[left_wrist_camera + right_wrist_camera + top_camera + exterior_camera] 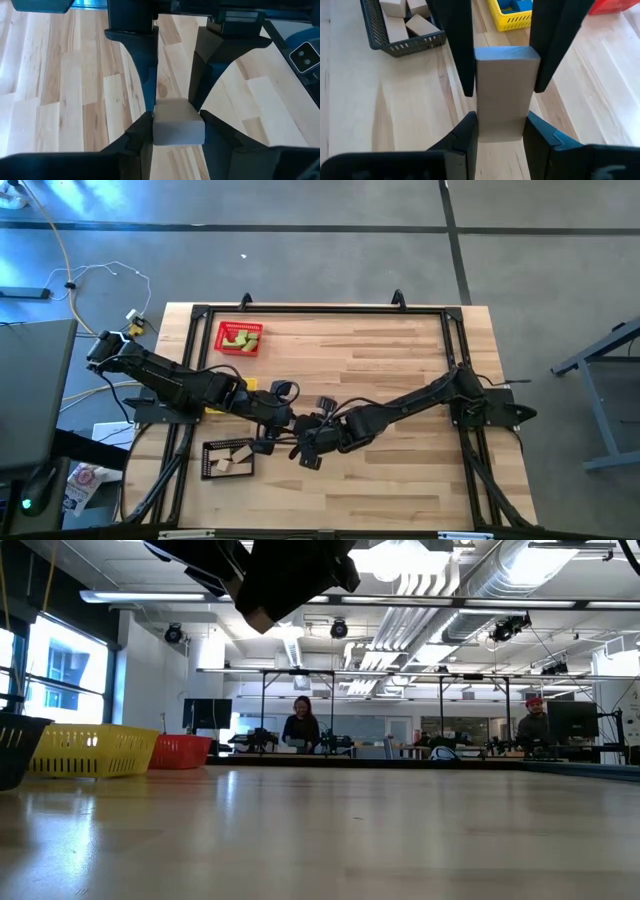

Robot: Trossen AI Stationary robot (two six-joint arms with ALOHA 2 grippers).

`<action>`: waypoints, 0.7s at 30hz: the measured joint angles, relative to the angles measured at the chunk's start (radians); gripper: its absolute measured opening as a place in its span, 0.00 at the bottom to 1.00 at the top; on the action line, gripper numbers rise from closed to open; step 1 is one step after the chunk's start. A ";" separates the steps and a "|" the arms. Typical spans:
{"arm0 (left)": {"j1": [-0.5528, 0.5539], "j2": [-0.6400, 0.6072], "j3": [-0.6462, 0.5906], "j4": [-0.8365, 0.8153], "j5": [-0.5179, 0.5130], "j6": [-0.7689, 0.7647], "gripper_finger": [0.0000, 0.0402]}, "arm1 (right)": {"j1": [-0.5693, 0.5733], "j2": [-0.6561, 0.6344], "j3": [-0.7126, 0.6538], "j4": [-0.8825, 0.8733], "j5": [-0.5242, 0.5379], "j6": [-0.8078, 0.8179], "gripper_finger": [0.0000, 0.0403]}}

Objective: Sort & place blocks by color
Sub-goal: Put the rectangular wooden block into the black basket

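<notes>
Both sides of the tan block (504,100) are pressed by my left gripper's fingers, so the block would stay held. It is now time to open my right gripper.
A tan wooden bar block (506,90) hangs above the middle of the table, between my two grippers, which meet tip to tip (298,426). My left gripper (176,127) comes from the table's left and is shut on one end of it. My right gripper (501,129) comes from the right and is shut on the other end. In the low view the block (262,618) shows high above the tabletop under the dark grippers. Green blocks lie in the red tray (240,338), blue blocks in the yellow tray (517,15), and tan blocks in the black tray (400,30). My left gripper pinches the block's end (161,131) between its two fingers, one on each side face. The fingers slant down from the table's left and lie along the block, which is clear of the table. My right gripper pinches the block's other end (485,131) between its two fingers, one on each side face. Its fingers slant down from the table's right and lie along the block, which is held clear of the table.
The black tray (228,460) stands near the front left, close below the grippers. The yellow tray (248,385) is partly under my left arm, and the red tray stands at the far left. Bare wood (400,360) spreads toward the right and far side. People sit beyond the table.
</notes>
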 joint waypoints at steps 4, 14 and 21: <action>0.000 0.000 0.000 0.001 -0.004 0.000 0.26 | 0.000 0.000 0.000 0.001 0.000 -0.003 0.23; -0.012 0.000 0.000 -0.102 -0.005 -0.125 0.26 | 0.003 0.000 0.000 -0.015 -0.050 -0.004 0.55; -0.109 0.000 0.000 -0.330 0.026 -0.301 0.27 | 0.007 0.000 0.000 -0.028 -0.118 0.028 0.59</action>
